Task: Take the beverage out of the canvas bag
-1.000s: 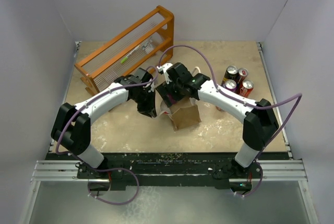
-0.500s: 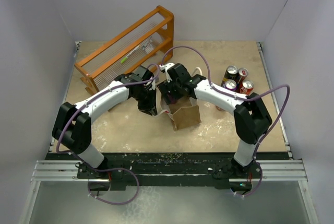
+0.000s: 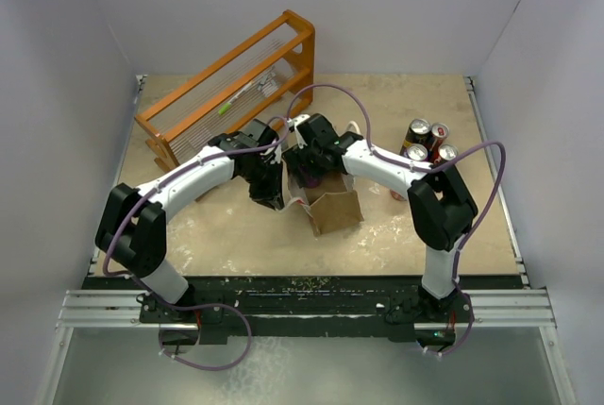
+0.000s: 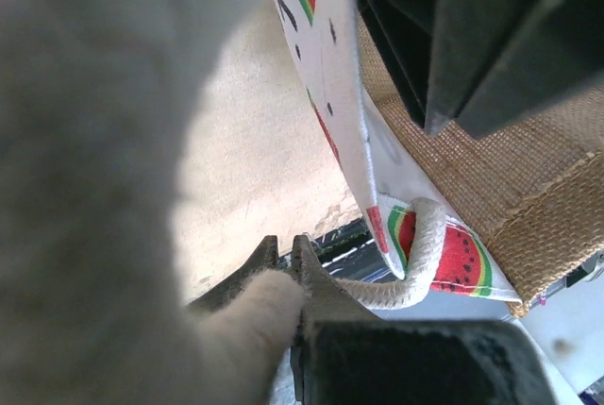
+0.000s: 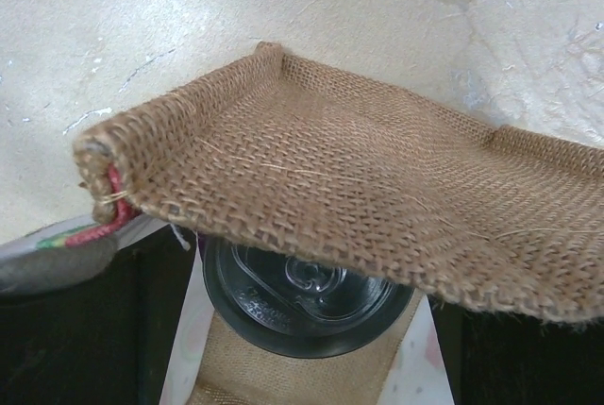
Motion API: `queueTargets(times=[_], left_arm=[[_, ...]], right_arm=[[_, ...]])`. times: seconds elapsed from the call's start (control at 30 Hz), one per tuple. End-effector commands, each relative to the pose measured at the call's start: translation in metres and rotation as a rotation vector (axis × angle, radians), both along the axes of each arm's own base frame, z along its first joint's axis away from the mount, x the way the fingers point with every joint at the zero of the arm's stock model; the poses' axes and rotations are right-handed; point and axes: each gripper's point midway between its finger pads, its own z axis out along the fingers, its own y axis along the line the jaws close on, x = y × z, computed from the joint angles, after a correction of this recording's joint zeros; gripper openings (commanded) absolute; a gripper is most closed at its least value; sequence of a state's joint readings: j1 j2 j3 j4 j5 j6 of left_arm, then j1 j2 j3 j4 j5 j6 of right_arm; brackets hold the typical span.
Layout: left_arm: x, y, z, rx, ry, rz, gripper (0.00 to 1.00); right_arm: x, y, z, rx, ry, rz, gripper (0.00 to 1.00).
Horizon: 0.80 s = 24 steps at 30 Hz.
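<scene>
I should close my right gripper, and it would hold the can: the can's lid [image 3: 308, 175] [image 5: 308, 297] is between both fingers, which are down on either side of the can.
The canvas bag [image 3: 335, 209] stands mid-table, brown burlap with a white watermelon-print panel [image 4: 340, 75]. My left gripper [image 4: 283, 256] is shut on its white rope handle [image 4: 425, 254] and holds the bag's left side [image 3: 271, 199]. In the right wrist view the beverage [image 5: 302, 303], a can with a dark lid, stands upright inside the bag, half hidden by the burlap wall [image 5: 359, 178]. My right gripper [image 5: 307, 315] is open, one dark finger [image 5: 85, 329] on each side of the can, not touching it. From above, the right gripper [image 3: 310, 171] sits at the bag's mouth.
An orange wooden rack [image 3: 236, 84] lies at the back left. Several drink cans [image 3: 429, 145] stand together at the right, close to the right arm's forearm. The table's side rails run along both edges.
The right arm's elbow has swung in and back, and its gripper has sunk lower into the bag's mouth. The left gripper and the bag have stayed put.
</scene>
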<state>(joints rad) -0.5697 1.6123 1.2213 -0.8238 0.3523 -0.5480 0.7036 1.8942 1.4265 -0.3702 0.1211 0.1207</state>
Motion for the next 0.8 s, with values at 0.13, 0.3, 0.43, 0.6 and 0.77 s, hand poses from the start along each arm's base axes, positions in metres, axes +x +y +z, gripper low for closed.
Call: queueTargets(times=[0.13,0.3,0.43,0.6,0.77], left_arm=[[0.012,-0.009,0.004,-0.025,-0.034,-0.041,0.00],[0.014,-0.011,0.002,-0.023,-0.029,-0.044,0.00],[0.013,-0.013,0.002,-0.032,-0.018,-0.041,0.00],[0.011,-0.013,0.000,-0.037,-0.012,-0.048,0.00],[0.010,-0.011,-0.001,-0.029,-0.017,-0.062,0.00]], right_arm=[[0.020,0.002,0.011,-0.036,-0.067,0.022,0.90],[0.023,0.006,0.015,-0.013,-0.058,0.015,0.79],[0.019,0.010,0.020,0.011,-0.027,0.033,0.57],[0.016,0.008,0.047,0.042,-0.054,0.030,0.29],[0.011,0.008,0.081,0.099,-0.095,0.031,0.08]])
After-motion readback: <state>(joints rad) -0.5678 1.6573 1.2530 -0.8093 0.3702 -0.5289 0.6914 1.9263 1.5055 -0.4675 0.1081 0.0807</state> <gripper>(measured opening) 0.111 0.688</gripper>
